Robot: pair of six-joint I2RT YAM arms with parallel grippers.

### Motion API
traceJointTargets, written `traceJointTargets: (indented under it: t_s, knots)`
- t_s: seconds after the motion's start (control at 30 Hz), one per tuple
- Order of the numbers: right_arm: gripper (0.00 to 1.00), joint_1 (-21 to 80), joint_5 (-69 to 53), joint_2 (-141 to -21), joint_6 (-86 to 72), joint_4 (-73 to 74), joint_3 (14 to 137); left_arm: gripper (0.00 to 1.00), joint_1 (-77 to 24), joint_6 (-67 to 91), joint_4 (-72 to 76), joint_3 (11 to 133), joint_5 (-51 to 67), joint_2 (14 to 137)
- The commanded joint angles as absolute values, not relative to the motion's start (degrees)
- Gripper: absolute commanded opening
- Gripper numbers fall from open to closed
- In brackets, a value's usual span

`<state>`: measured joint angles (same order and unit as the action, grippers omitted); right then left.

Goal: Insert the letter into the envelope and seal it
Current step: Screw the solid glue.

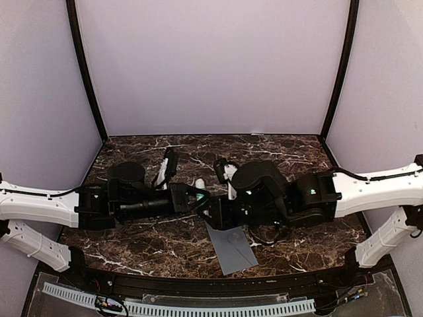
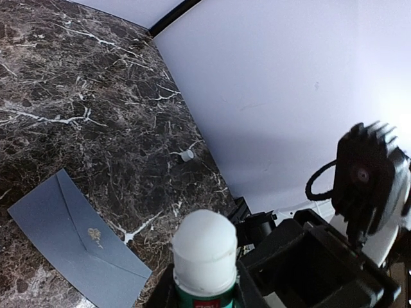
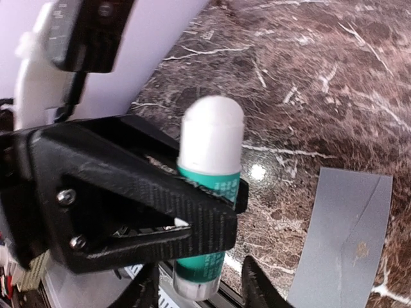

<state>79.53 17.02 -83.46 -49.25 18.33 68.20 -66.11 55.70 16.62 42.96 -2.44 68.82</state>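
Note:
I next need to grip the bottom end [image 3: 196, 287] of the glue stick with my right gripper to twist it, while my left gripper holds the glue stick's body.
The slate-grey envelope [image 1: 231, 247] lies flat on the marble table near the front edge, its pointed flap folded down; it also shows in the left wrist view [image 2: 70, 247] and the right wrist view [image 3: 343, 237]. No letter shows. My left gripper [image 1: 197, 193] is shut on a green glue stick with a white cap [image 2: 205, 253], held upright above the table. In the right wrist view the glue stick [image 3: 209, 192] is clamped by the left gripper's black fingers [image 3: 160, 205]. My right gripper [image 3: 200, 292] is open, its fingers on either side of the stick's bottom end.
A small white round object [image 2: 186, 155] lies on the dark marble table [image 1: 277, 152] near the right wall. White walls close in the back and sides. Both arms meet over the table's middle.

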Motion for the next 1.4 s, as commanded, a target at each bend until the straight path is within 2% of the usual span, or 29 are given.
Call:
traceJointTargets:
  t_s: [0.0, 0.23, 0.3, 0.57, 0.77, 1.37]
  knots:
    - [0.48, 80.37, 14.46, -75.51, -46.15, 7.16, 63.77, 0.0, -66.18, 54.78, 19.71, 41.82, 2.57, 64.49]
    - [0.72, 80.11, 5.9, -64.74, -45.25, -11.73, 50.12, 0.0, -65.85, 50.52, 23.0, 41.77, 10.36, 62.03]
    - [0.77, 79.67, 2.99, -62.76, -45.62, -17.72, 45.7, 0.0, -65.75, 50.16, 28.96, 40.62, 14.66, 61.46]
    - [0.79, 79.1, -10.19, -65.62, -47.15, -39.48, 40.03, 0.0, -65.74, 52.74, 50.73, 37.02, 25.92, 62.4]
    - [0.72, 80.46, -8.66, -69.51, -47.3, -41.51, 42.22, 0.0, -65.74, 54.38, 56.29, 36.5, 27.26, 63.72]
    - [0.4, 82.22, -7.43, -72.05, -46.31, -41.66, 45.18, 0.0, -65.74, 55.51, 57.89, 36.4, 26.38, 65.65]
